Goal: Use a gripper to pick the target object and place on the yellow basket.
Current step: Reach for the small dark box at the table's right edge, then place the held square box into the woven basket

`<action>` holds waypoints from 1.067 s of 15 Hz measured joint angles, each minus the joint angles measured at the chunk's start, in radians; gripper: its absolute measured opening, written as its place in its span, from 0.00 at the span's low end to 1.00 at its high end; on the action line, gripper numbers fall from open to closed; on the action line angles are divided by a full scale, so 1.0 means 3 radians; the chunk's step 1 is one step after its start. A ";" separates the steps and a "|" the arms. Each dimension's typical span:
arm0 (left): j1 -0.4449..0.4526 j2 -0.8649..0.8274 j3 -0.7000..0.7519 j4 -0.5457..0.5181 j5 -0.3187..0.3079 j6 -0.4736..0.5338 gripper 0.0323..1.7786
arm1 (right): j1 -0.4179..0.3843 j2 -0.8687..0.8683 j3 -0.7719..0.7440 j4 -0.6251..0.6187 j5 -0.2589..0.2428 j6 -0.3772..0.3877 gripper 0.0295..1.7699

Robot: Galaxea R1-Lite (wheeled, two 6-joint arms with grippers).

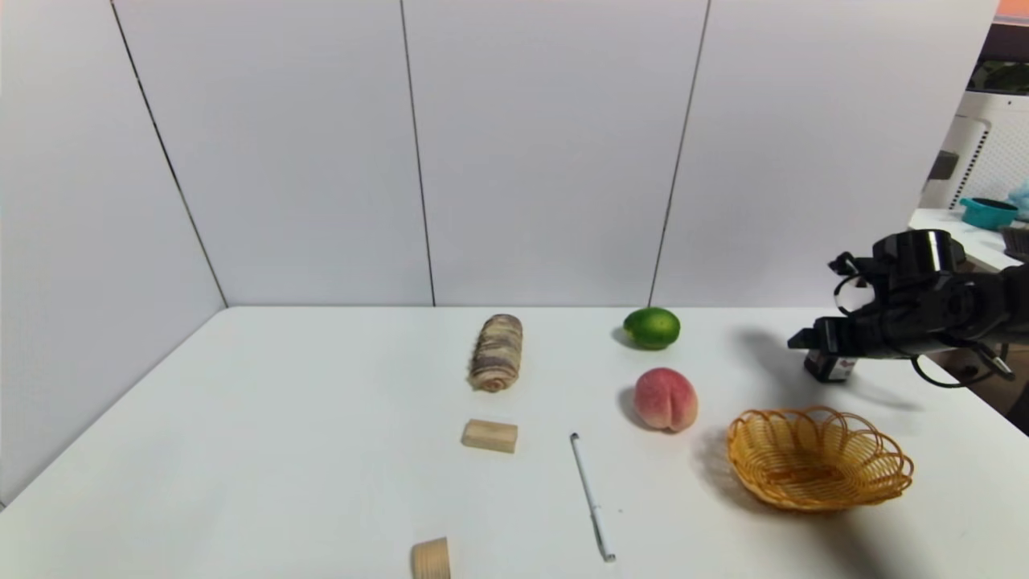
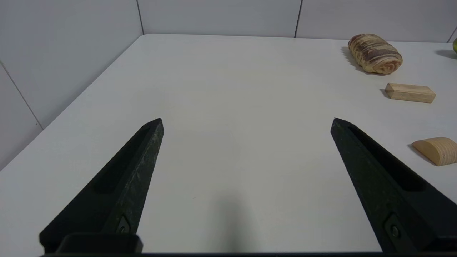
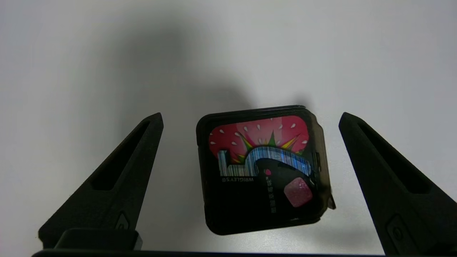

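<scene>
The fingers of my right gripper reach down on either side of the black box (image 1: 830,368), so it is time to close on the box now.
The target object is a small black box (image 3: 262,169) with a red strawberry label, lying flat on the white table. My right gripper (image 3: 251,116) hovers right over it, open, one finger on either side and neither touching it. In the head view the box (image 1: 830,368) peeks out under the right gripper (image 1: 820,338) at the table's far right. The yellow basket (image 1: 818,458) stands nearer to me than the box, with nothing in it. My left gripper (image 2: 247,120) is open over bare table on the left side and is out of the head view.
A pink peach (image 1: 666,399) lies left of the basket, a green lime (image 1: 652,327) behind it. A white pen (image 1: 592,494), a striped bread roll (image 1: 497,351), a wooden block (image 1: 489,435) and a half-round wooden piece (image 1: 431,558) lie mid-table. White walls stand behind and left.
</scene>
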 joint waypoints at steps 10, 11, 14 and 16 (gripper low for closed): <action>0.0000 0.0000 0.0000 0.0001 0.0000 0.0000 0.95 | -0.0008 0.0013 0.0001 0.0005 0.0022 -0.0048 0.44; 0.0000 0.0000 0.0000 0.0001 -0.0001 0.0000 0.95 | -0.0008 0.0013 0.0002 0.0005 0.0020 -0.0047 0.43; 0.0000 0.0000 0.0000 0.0001 0.0000 0.0000 0.95 | -0.0013 0.0004 0.0004 0.0004 0.0020 -0.0040 0.43; 0.0000 0.0001 0.0000 0.0001 -0.0001 0.0000 0.95 | -0.0027 -0.0055 0.0004 0.0005 0.0018 -0.0035 0.43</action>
